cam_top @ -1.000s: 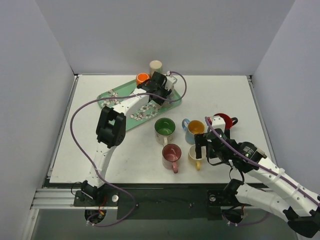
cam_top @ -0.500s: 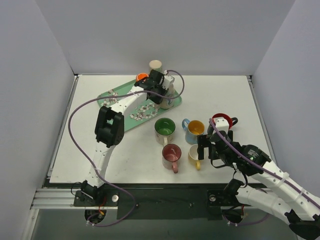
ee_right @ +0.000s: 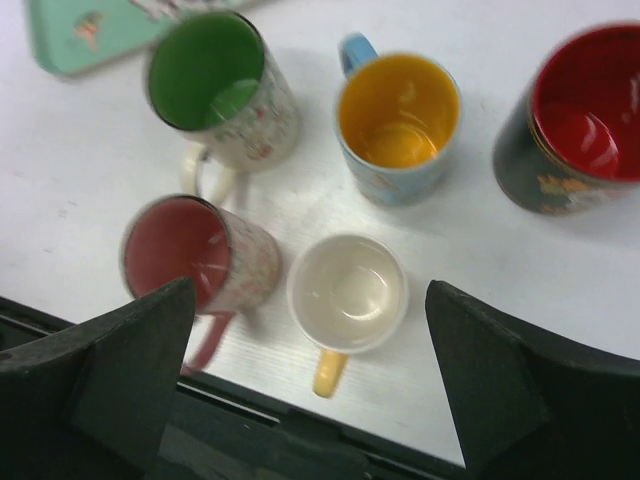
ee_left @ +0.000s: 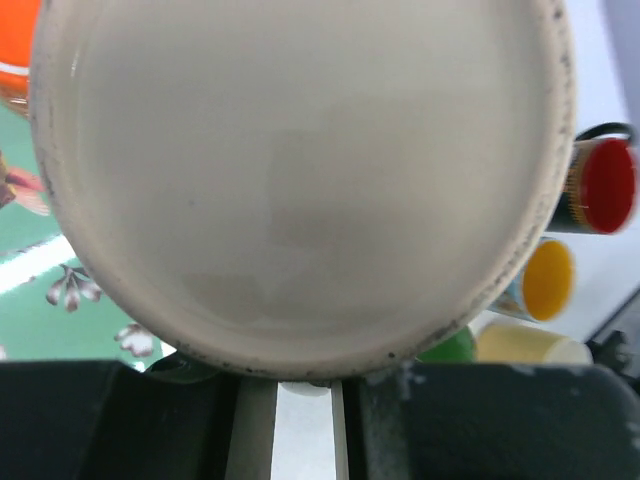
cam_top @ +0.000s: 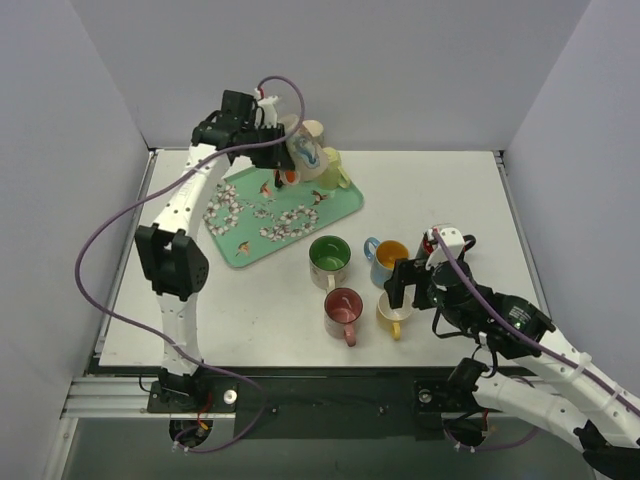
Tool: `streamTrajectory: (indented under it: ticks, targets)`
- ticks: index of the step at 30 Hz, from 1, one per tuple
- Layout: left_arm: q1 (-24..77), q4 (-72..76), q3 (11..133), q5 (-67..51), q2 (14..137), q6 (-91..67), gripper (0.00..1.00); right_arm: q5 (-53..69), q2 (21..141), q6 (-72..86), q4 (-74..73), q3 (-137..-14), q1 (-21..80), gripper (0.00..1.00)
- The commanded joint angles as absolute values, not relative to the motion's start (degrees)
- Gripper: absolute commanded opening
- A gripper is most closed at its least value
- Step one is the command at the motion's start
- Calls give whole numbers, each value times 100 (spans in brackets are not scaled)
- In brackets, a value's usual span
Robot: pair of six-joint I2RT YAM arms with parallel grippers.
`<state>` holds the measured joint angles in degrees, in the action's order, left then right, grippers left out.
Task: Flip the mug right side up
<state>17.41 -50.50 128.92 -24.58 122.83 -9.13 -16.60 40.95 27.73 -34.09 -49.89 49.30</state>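
I will set the mug upright, so I will next grab the pale mug's rim with my right gripper at the mug's end away from my left gripper.
My left gripper (cam_top: 283,148) is shut on a pale mug with a teal and green print (cam_top: 308,155). It holds the mug tilted on its side in the air over the far end of the green floral tray (cam_top: 240,240). In the left wrist view one round cream end of the mug (ee_left: 300,180) fills the frame above my dark fingers (ee_left: 110,420), and my gripper (ee_left: 290,385) pinches its edge. My right gripper (cam_top: 403,288) is open and empty. It hovers over a white mug with a yellow handle (ee_right: 347,293), which stands upright.
Upright mugs stand at the table's middle: green inside (cam_top: 329,257), yellow inside (cam_top: 388,262), red inside (cam_top: 447,243), pink (cam_top: 343,310). An orange mug (cam_top: 288,176) is partly hidden on the tray. A cream mug (cam_top: 314,130) stands behind it.
My left arm has lifted the printed mug off the tray, swung it up and back, and tilted it. My right gripper has stayed over the white mug, shifting slightly.
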Motion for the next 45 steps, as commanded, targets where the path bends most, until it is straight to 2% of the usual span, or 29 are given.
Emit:
streamTrajectory:
  ticks: [1, 5, 11, 18, 26, 27, 29, 31, 32, 33, 34, 39, 41, 43, 44, 45]
  targets:
    - [1802, -4563, 12886, -4110, 10945, -1756, 0, -1259, 4043, 2453, -1717, -5317, 5010, 93]
    - [1819, -4675, 13095, -4938, 10679, -2205, 0, -608, 4349, 2373, 225, -5335, 5001, 93]
    - [2197, -5027, 12991, -5037, 10091, -2066, 0, -439, 4886, 2382, 1991, -5669, 4975, 92]
    - [2758, -5062, 12701, -4844, 9511, -1846, 0, -931, 5211, 2540, 2654, -5765, 4878, 89]
    - [3234, -4746, 12032, -5141, 9167, -1951, 0, -668, 5239, 2233, 3366, -5809, 4887, 81]
    - [3234, -4711, 12015, -5159, 9150, -1942, 0, -555, 5221, 2137, 3488, -5810, 4887, 77]
    - [3269, -4641, 11919, -5185, 9123, -1951, 0, -405, 5168, 2101, 3743, -5757, 4887, 61]
    - [3339, -4614, 11839, -5221, 9114, -1890, 0, -299, 5142, 2109, 3876, -5765, 4887, 40]
    - [3357, -4623, 11804, -5221, 9132, -1864, 0, -273, 5133, 2083, 3867, -5783, 4895, 23]
    - [3384, -4623, 11717, -5186, 9149, -1811, 0, -220, 5089, 2031, 3841, -5809, 4896, 15]
    - [3392, -4614, 11620, -5159, 9167, -1802, 0, -228, 5071, 2013, 3789, -5810, 4887, 0]
    - [3384, -4754, 11356, -4169, 9272, -1451, 0, -693, 4861, 1758, 3113, -5853, 4922, 0]
    - [3366, -4755, 11250, -3843, 9307, -1337, 16, -975, 4817, 1618, 2621, -5985, 4931, 0]
    - [3375, -4711, 11162, -3666, 9343, -1240, 49, -1203, 4825, 1451, 1885, -6126, 4931, 0]
    - [3366, -4659, 11119, -3630, 9360, -1204, 59, -1396, 4825, 1346, 1724, -6196, 4931, 0]
    - [3366, -4650, 11109, -3473, 9360, -1134, 76, -1484, 4851, 1319, 1366, -6231, 4948, 0]
